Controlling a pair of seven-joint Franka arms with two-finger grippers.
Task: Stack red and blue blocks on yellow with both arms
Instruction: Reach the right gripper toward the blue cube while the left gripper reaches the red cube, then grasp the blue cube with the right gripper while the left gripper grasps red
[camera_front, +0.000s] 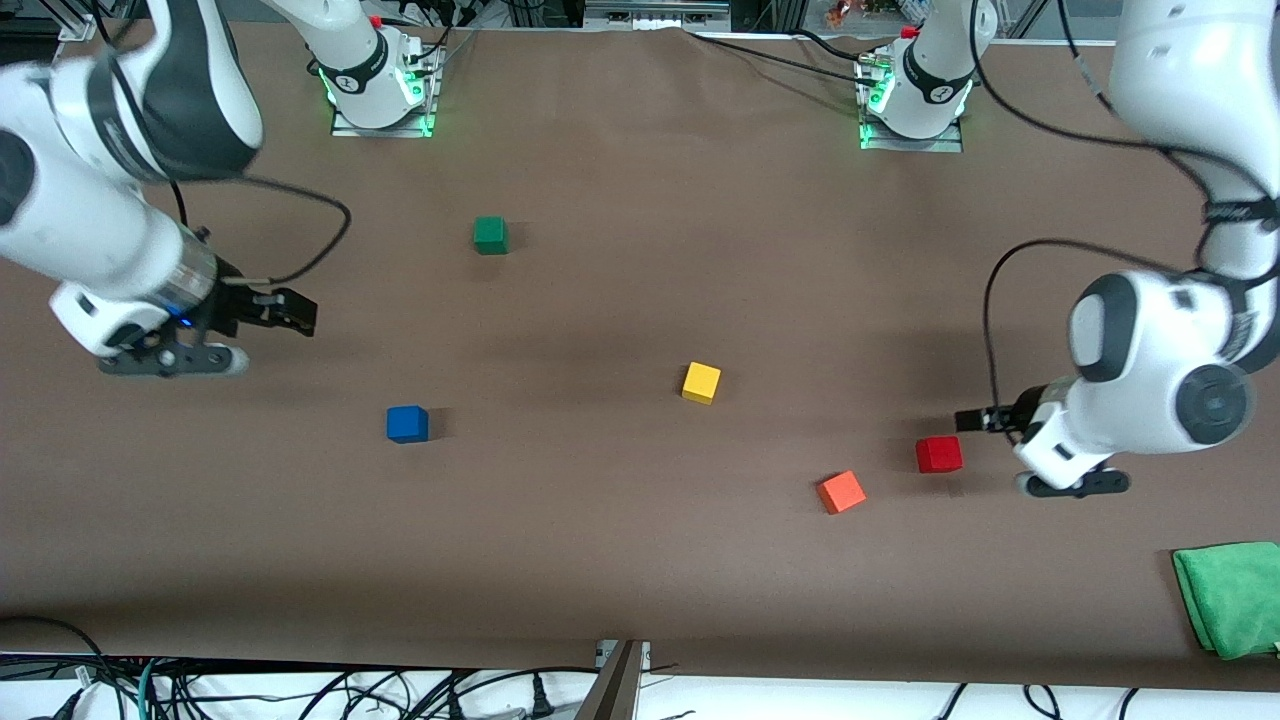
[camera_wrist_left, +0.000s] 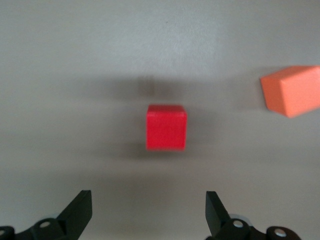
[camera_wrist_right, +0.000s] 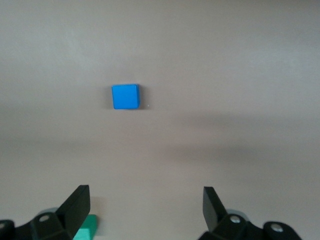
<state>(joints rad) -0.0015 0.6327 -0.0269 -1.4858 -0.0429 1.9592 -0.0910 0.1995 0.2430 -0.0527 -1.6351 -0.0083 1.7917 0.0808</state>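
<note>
My right gripper will next grab the blue cube (camera_front: 407, 424) by opposite sides. Then it can stack the cube over the yellow cube (camera_front: 701, 382).
The red cube (camera_front: 939, 454) sits on the brown table toward the left arm's end, and the left wrist view shows it (camera_wrist_left: 166, 127) ahead of the jaws. My left gripper (camera_front: 975, 420) is open and empty (camera_wrist_left: 149, 205), well above the table and short of the red cube. The blue cube (camera_front: 407, 424) sits toward the right arm's end and also shows in the right wrist view (camera_wrist_right: 125, 96). My right gripper (camera_front: 290, 312) is open and empty (camera_wrist_right: 146, 202), over bare table to the left of the blue and green cubes. The yellow cube (camera_front: 701, 382) stands alone mid-table.
An orange-red cube (camera_front: 841, 491) lies beside the red one, nearer the front camera, and shows in the left wrist view (camera_wrist_left: 291, 90). A green cube (camera_front: 490, 235) sits nearer the bases and shows in the right wrist view (camera_wrist_right: 86, 229). A green cloth (camera_front: 1232, 595) lies at the table's corner.
</note>
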